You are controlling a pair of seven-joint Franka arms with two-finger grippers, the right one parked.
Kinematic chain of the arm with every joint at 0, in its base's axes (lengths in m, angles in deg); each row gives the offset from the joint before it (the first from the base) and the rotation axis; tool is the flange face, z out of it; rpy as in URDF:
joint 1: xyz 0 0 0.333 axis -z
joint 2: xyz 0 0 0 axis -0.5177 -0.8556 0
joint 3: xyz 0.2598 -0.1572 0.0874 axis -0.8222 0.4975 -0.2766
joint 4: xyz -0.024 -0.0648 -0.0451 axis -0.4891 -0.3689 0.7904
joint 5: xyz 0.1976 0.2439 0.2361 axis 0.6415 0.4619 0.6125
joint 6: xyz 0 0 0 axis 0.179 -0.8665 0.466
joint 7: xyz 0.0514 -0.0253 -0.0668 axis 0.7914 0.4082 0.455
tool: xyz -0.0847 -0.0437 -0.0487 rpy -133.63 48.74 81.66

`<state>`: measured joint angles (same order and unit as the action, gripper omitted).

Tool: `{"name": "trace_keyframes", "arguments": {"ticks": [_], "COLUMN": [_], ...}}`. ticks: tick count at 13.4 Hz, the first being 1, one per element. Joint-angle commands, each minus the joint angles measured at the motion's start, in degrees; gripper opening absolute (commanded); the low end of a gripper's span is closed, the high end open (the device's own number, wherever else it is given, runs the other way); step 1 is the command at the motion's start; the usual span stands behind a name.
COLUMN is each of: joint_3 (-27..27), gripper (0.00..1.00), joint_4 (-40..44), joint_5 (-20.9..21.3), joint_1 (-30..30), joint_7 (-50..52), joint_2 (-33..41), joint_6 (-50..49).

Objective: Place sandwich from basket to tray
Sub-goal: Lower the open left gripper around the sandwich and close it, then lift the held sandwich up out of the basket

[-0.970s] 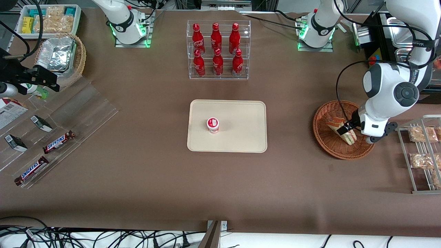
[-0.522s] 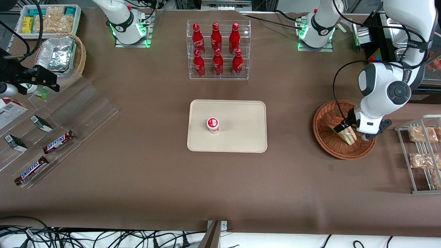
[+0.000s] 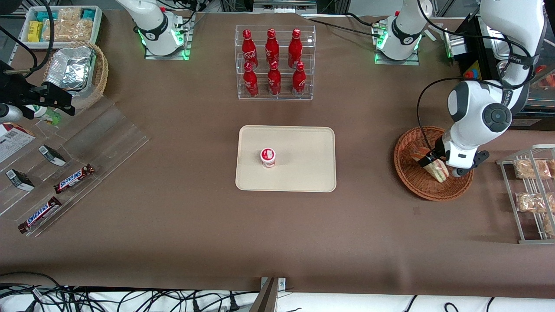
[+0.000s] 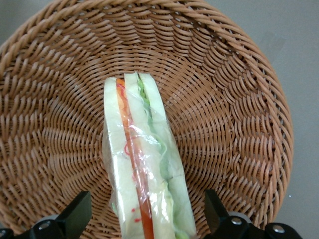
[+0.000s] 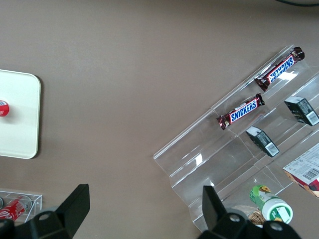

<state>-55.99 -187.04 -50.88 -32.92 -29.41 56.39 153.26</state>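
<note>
The clear-wrapped sandwich goes on the cream tray (image 3: 303, 147); my left gripper will grab its long wrapped sides next.
The sandwich (image 4: 142, 169), wrapped in clear film with white bread and green and orange filling, lies in the reddish-brown wicker basket (image 3: 417, 187) toward the working arm's end of the table. My left gripper (image 4: 144, 209) is above the basket and open. One dark finger stands on each side of the sandwich with a gap to the wrap. In the front view the gripper (image 3: 435, 164) sits over the sandwich (image 3: 439, 172) and the wrist hides part of it. The cream tray (image 3: 303, 147) lies at mid-table.
A small red-and-white cup (image 3: 268, 157) stands on the tray. A clear rack of red bottles (image 3: 274, 63) is farther from the camera than the tray. A wire rack with bagged snacks (image 3: 531, 195) stands beside the basket. Candy bars (image 3: 73, 178) lie on clear shelves toward the parked arm's end.
The left arm has shifted slightly toward the tray's end of the basket, carrying the gripper along the sandwich. The sandwich still lies in the basket.
</note>
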Motion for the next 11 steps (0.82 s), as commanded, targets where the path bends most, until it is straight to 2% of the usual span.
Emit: {"name": "trace_keyframes", "arguments": {"ticks": [1,2,4,5,6,7,9,11], "joint_3": [0.0,0.0,0.0,0.0,0.0,0.0,0.0,0.0], "gripper": [0.92,0.78,0.32,0.16,0.07,0.02,0.01,0.01], "joint_4": [0.2,0.2,0.3,0.4,0.5,0.6,0.9,5.3], "joint_5": [0.5,0.6,0.6,0.7,0.7,0.8,0.8,0.8], "joint_1": [0.0,0.0,0.0,0.0,0.0,0.0,0.0,0.0], "joint_7": [0.6,0.5,0.5,0.3,0.0,-0.2,-0.5,-2.0], "joint_2": [-1.3,-1.4,-1.5,-1.5,-1.5,-1.2,1.3,3.2], "joint_6": [1.6,1.6,1.6,1.6,1.5,1.0,-0.6,-9.0]}}
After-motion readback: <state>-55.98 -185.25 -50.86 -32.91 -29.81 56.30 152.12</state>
